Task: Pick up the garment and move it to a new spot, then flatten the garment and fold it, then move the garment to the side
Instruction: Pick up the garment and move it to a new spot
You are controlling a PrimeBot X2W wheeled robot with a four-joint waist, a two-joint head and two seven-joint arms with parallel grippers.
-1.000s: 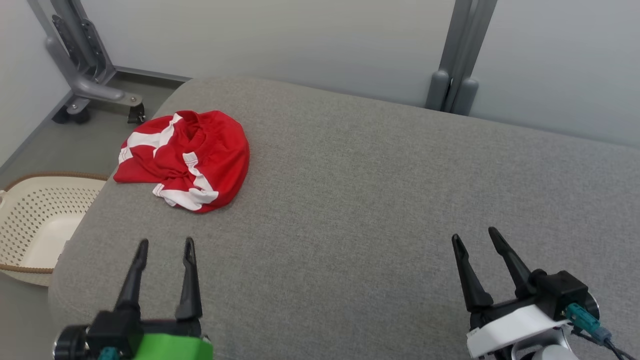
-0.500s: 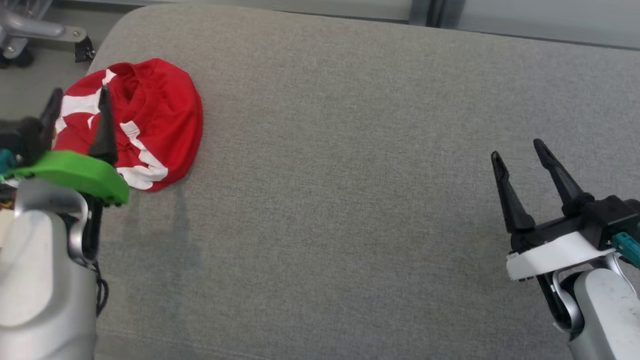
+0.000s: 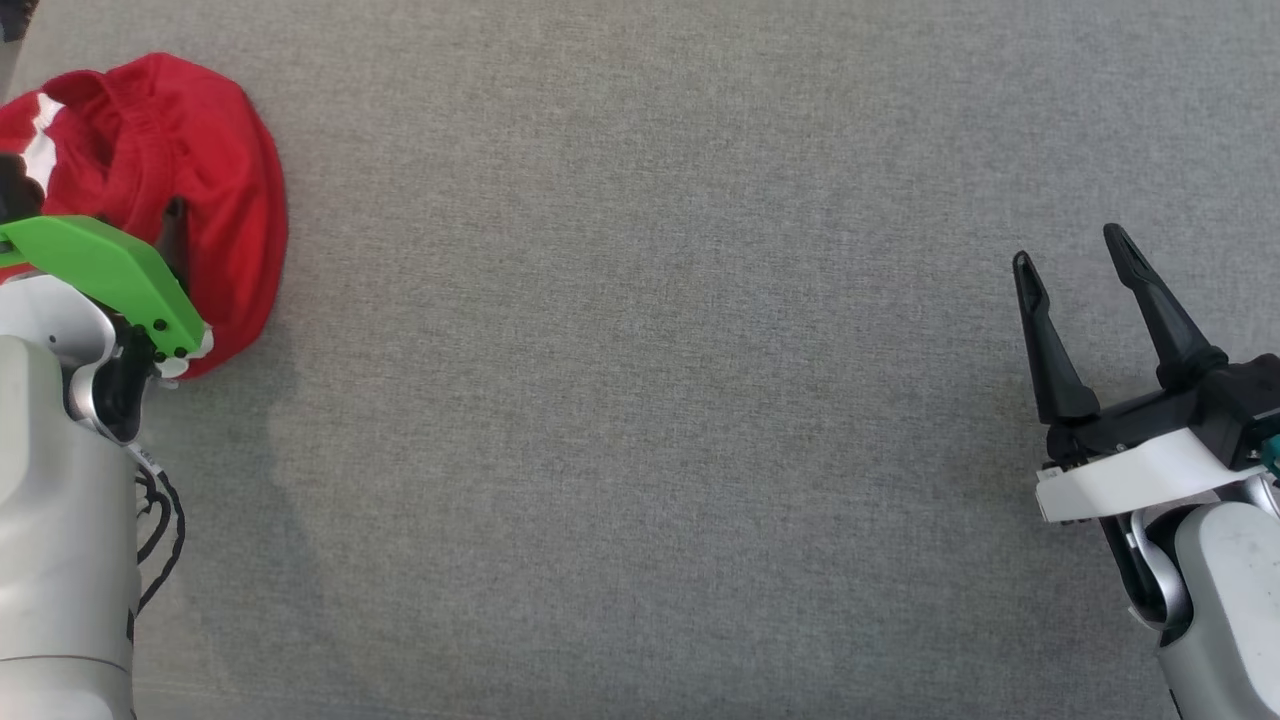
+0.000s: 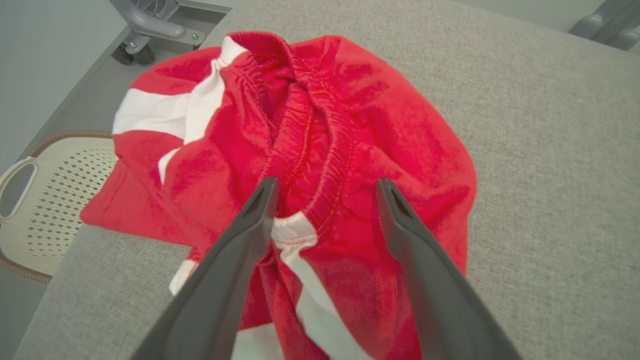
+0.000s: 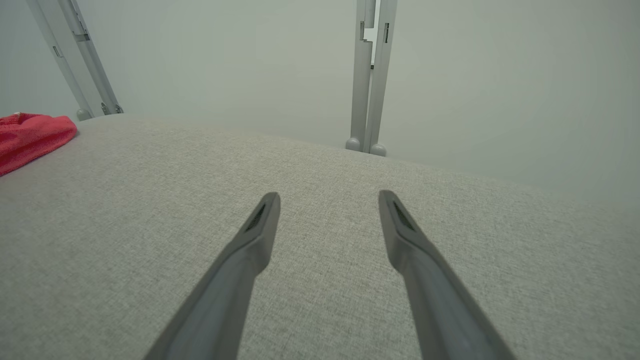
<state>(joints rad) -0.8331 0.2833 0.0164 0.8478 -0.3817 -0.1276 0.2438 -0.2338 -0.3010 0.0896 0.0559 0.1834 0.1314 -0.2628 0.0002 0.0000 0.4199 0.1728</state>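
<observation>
My left gripper grabs the red garment by its elastic waistband [image 3: 146,138] [image 4: 331,180] next, to move the garment to a new empty spot.
The garment [image 4: 400,150] is a crumpled red piece with white stripes and an elastic waistband, lying at the far left of the grey padded surface [image 3: 640,400]. In the head view the garment [image 3: 210,180] is partly covered by my left arm's green mount [image 3: 100,265]. My left gripper [image 4: 325,187] is open over the heap, its fingers straddling the gathered waistband; I cannot tell whether they touch it. My right gripper [image 3: 1068,250] is open and empty above bare fabric at the right. From the right gripper [image 5: 328,196] the garment [image 5: 30,135] lies far to the left.
A cream perforated basket [image 4: 45,200] stands on the floor beside the surface's left edge, below the garment. A grey wheeled stand [image 4: 150,25] is behind it. Grey frame legs [image 5: 367,75] rise at the wall beyond the far edge.
The head camera has tipped down and closer, shifting the whole picture. My left gripper has gone forward from the front edge to over the garment. The right gripper has moved and come lower.
</observation>
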